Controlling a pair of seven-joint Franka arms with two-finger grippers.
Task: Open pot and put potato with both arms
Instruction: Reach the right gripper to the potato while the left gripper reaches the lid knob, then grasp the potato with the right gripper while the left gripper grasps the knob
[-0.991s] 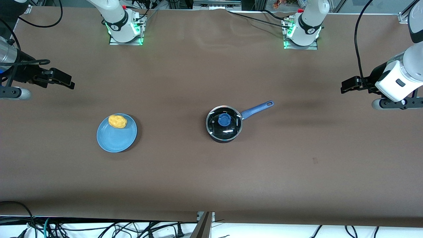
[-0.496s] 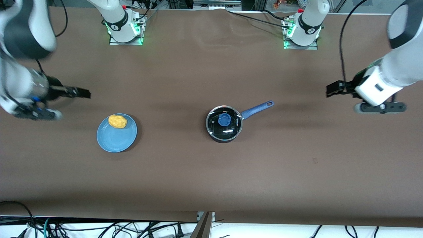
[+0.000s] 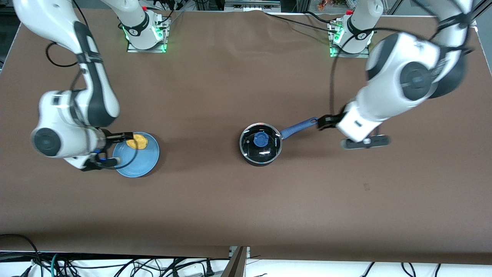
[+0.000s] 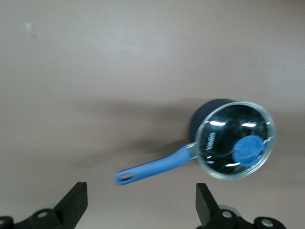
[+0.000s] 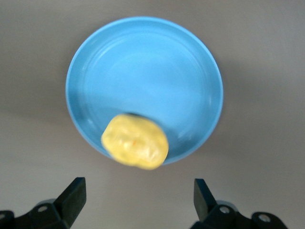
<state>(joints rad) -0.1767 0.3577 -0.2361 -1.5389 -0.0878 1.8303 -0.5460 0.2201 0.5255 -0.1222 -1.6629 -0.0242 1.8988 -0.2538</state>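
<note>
I need to grab the yellow potato by its rounded body next, so that my right gripper can put it into the pot.
The black pot stands mid-table with its glass lid and blue knob on; its blue handle points toward the left arm's end. The yellow potato lies on a light-blue plate. My left gripper hangs open over the handle's tip. In the left wrist view the pot and handle lie just ahead of the open left gripper. My right gripper is open over the plate's edge beside the potato. The right wrist view shows the potato and plate ahead of the open right gripper.
Both arm bases stand along the table's edge farthest from the front camera. Cables hang below the near edge. Bare brown tabletop lies between plate and pot.
Both arms swung in from the table's ends. The right gripper came to the plate and potato; the left gripper came to the pot handle's tip. Pot, lid, potato unmoved.
</note>
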